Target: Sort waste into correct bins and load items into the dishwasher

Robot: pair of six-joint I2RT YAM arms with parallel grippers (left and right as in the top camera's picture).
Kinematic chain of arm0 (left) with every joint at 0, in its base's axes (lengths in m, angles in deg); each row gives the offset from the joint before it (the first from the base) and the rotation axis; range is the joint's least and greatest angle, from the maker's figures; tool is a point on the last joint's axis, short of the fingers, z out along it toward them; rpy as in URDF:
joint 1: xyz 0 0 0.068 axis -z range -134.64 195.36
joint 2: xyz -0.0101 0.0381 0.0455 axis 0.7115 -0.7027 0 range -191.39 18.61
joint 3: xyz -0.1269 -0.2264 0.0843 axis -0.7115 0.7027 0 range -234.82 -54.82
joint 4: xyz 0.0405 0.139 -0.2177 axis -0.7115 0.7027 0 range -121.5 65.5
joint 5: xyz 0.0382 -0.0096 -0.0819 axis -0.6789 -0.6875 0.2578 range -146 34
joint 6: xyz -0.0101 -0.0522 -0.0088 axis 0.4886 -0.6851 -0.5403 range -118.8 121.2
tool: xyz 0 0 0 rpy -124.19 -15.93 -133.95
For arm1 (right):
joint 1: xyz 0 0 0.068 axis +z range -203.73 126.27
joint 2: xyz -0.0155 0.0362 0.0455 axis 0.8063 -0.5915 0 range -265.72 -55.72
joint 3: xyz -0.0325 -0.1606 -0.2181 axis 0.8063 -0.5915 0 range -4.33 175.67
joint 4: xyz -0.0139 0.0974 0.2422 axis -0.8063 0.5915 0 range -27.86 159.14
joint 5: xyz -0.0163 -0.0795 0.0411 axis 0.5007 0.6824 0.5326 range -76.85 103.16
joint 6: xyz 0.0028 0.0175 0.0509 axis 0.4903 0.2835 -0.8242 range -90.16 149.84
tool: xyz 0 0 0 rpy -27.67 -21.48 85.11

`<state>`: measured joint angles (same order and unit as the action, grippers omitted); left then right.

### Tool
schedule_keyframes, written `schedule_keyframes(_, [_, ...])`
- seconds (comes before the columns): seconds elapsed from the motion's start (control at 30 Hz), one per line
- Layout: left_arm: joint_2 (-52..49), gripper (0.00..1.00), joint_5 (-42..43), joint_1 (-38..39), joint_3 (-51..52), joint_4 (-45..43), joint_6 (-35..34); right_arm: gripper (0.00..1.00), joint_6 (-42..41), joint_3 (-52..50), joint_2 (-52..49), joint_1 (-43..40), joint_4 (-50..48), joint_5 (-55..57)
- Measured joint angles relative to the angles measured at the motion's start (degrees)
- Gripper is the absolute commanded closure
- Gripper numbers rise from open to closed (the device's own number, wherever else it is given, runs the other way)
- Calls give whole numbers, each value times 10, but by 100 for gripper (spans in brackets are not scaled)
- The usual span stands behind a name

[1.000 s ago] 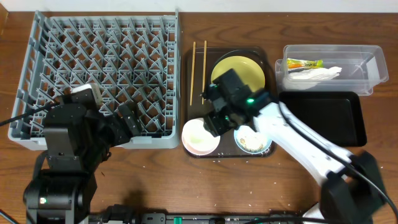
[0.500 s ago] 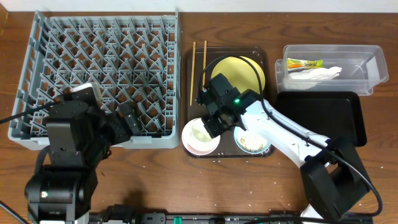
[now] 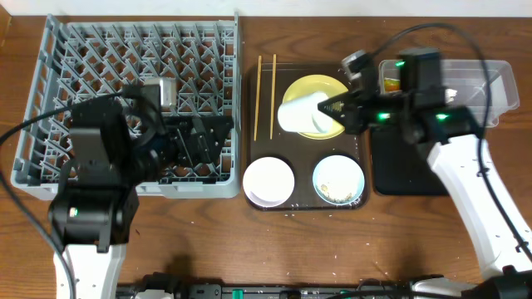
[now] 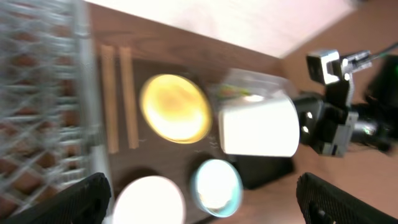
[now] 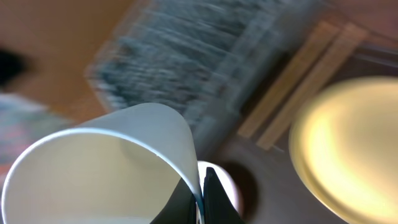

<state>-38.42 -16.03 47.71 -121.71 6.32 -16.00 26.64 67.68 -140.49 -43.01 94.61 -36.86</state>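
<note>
My left gripper is about to grip the small white cup around its base end (image 3: 286,116), opposite the cup's pinched rim, to load the cup rim-first into the dishwasher rack (image 3: 108,75).
My right gripper (image 3: 327,113) is shut on the rim of the small white cup (image 3: 301,115) and holds it on its side in the air above the yellow plate (image 3: 326,90). In the right wrist view the cup's (image 5: 93,168) wall is pinched between the dark fingers (image 5: 212,199). Two chopsticks (image 3: 264,96) lie on the tray's left side. In front sit the white bowl (image 3: 268,180) and the light blue bowl (image 3: 338,178), which has rice scraps in it. My left gripper (image 3: 209,133) stands open over the dishwasher rack's (image 3: 108,75) right front part, holding nothing.
The dishes rest on a dark brown serving tray (image 3: 301,151). At the right, a clear tub (image 3: 486,87) holds a green-and-yellow wrapper (image 3: 407,84) and a white napkin (image 3: 429,98). The black tray (image 3: 416,162) lies in front of it, under my right arm.
My right gripper closed on the cup in the white bowl, lifted it and swung right and back over the plate. My left gripper moved right along the rack towards the tray.
</note>
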Motion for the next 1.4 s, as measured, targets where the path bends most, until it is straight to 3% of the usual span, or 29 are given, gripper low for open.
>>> schedule_keyframes(0.2, [-48, 4, 181, 0, 0, -33, -39, 99, 42, 0, -1, -19, -24, -240])
schedule_keyframes(0.4, [-63, 8, 287, 2, 0, -37, -50, 99, 53, 0, -1, 7, -46, -310])
schedule_keyframes(0.57, [-63, 18, 317, 28, 0, -38, -53, 99, 22, -2, -1, 64, -144, -331])
schedule_keyframes(0.77, [-62, 30, 333, 64, -2, -41, -54, 99, -86, -2, -2, 96, -279, -301])
schedule_keyframes(0.93, [-61, 43, 343, 63, -7, -47, -53, 99, -125, -2, -2, 96, -298, -303])
schedule_keyframes(1.1, [-61, 43, 342, 63, -7, -59, -54, 99, -142, -2, -2, 96, -298, -301])
schedule_keyframes(1.2, [-61, 31, 342, 61, -7, -62, -55, 99, -146, -2, -2, 100, -298, -291])
schedule_keyframes(1.4, [-61, 30, 327, 57, -7, -64, -57, 99, -176, -2, -2, 110, -299, -247])
